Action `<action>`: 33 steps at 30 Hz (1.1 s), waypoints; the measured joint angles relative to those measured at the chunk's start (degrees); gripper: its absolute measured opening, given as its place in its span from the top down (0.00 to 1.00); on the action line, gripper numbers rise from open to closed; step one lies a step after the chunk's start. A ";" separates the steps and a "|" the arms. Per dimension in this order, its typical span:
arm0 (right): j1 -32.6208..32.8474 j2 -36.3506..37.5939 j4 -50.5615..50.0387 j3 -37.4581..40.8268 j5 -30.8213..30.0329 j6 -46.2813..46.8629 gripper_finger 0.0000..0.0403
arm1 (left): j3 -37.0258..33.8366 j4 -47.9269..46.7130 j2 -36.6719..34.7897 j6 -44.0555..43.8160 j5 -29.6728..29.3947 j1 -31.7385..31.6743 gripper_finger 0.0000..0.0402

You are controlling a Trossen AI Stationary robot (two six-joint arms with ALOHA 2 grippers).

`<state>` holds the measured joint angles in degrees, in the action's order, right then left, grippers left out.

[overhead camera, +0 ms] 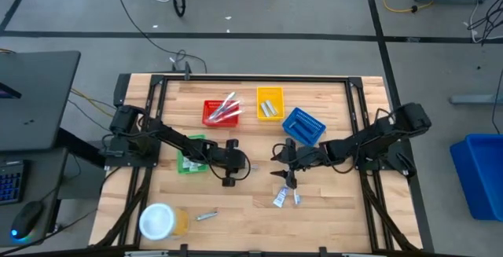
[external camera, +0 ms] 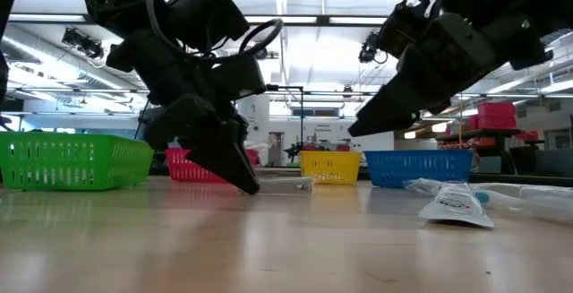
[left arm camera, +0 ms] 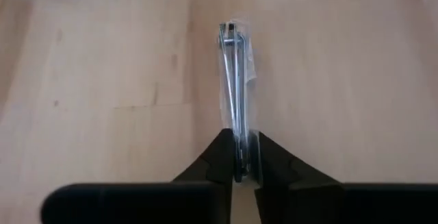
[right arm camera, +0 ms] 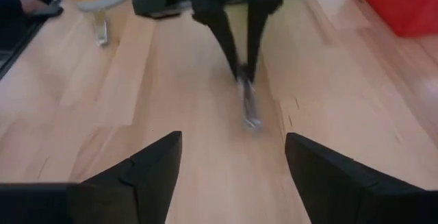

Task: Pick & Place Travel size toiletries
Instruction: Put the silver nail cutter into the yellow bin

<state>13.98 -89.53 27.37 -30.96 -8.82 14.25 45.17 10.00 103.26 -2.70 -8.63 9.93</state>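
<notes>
The wrapped silver toiletry (right arm camera: pixel 250 107) is still beyond my fingers in the right wrist view, so my right gripper would miss it by closing now. My right gripper should move about 4 cm toward it and about 3 cm down before closing on it.
A slim silver toiletry in a clear wrapper (left arm camera: pixel 236 80) lies on the wooden table near its middle. My left gripper (overhead camera: pixel 238 166) reaches it from the left and is shut on it. My right gripper (right arm camera: pixel 233 162) hangs open above the table just right of it, facing the left gripper (right arm camera: pixel 239 63), with nothing between its fingers. A small white and blue tube and a wrapped toothbrush (overhead camera: pixel 287 198) lie flat on the table in front of my right gripper and show in the low view (external camera: pixel 452 205). Another small silver item (overhead camera: pixel 206 216) lies near the front edge. My left gripper pinches the wrapped silver toiletry by the end nearest it (left arm camera: pixel 239 145), between its two fingertips. The fingers slant down from the table's left and lie along the item. The item's far end (left arm camera: pixel 233 32) points away, and it lies flat on the table (external camera: pixel 288 184).
At the back stand a red basket (overhead camera: pixel 222 113) with several items, a yellow basket (overhead camera: pixel 269 104) and a blue basket (overhead camera: pixel 303 126). A green basket (overhead camera: pixel 191 156) sits under my left arm. A white-lidded yellowish jar (overhead camera: pixel 161 222) stands front left.
</notes>
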 joint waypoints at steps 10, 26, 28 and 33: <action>-0.60 -11.06 8.91 -2.73 0.37 -5.91 0.30 | -0.07 7.49 0.02 -2.71 -2.25 0.13 0.88; -1.60 -13.12 9.54 -4.26 -5.22 -12.12 0.31 | 0.02 8.45 0.04 -2.32 -1.94 0.13 0.91; -2.05 -13.12 9.52 -4.31 -5.53 -12.19 0.31 | 0.07 8.87 0.00 -2.03 -1.85 0.22 0.91; -2.81 -13.12 9.41 -4.31 -4.05 -12.18 0.34 | 0.07 11.46 -0.02 -0.91 -1.69 0.20 0.90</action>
<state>11.17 -102.65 36.77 -35.27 -12.87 2.07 45.23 21.46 103.24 -3.61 -10.32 10.13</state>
